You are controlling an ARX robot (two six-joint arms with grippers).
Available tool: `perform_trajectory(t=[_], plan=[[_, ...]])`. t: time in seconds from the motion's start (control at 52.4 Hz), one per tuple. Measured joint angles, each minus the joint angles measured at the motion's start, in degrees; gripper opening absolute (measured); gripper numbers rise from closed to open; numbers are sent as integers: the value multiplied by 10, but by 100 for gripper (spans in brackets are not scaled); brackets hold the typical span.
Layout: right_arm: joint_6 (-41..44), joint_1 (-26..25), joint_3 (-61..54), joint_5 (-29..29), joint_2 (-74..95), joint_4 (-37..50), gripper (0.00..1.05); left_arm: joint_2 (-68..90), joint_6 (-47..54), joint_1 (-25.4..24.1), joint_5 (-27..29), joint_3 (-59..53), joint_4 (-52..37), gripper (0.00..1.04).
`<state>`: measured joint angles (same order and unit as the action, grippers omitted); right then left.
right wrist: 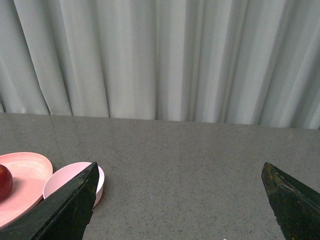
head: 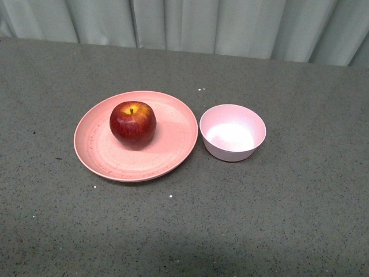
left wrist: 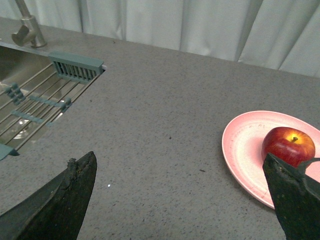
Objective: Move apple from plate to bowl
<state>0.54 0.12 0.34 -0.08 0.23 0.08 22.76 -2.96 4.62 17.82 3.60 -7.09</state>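
I next need to grab the apple with my left gripper by its facing sides at the widest part, since the apple's top slopes away around its stem [head: 132, 110].
The dark red apple [head: 133, 122] with a yellow patch at its stem sits upright on the wide salmon-pink plate [head: 104, 156], slightly left of the plate's middle. Just right of the plate stands the small pale pink bowl [head: 232, 132], holding nothing. Neither arm shows in the front view. In the left wrist view my left gripper [left wrist: 180, 170] is open over bare countertop, with the apple [left wrist: 287, 143] and plate [left wrist: 242, 145] beside one fingertip. My right gripper [right wrist: 179, 172] is open over bare counter, the bowl [right wrist: 62, 180] and plate [right wrist: 25, 172] off to one side.
A grey speckled countertop [head: 288, 219] carries everything, and pale curtains [head: 202, 23] hang behind it. In the left wrist view a steel sink [left wrist: 25, 100] with a wire rack and a tap [left wrist: 27, 27] lies at the far left, well away from the plate.
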Motion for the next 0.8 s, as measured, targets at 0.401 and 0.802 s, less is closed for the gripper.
perform_trajectory(t=[0.401, 0.802], plan=[[0, 0, 0, 0, 0, 0, 95, 650, -65, 63, -117, 253, -255, 98], [0, 0, 0, 0, 0, 0, 95, 855, -62, 102, -169, 443, -189, 98]])
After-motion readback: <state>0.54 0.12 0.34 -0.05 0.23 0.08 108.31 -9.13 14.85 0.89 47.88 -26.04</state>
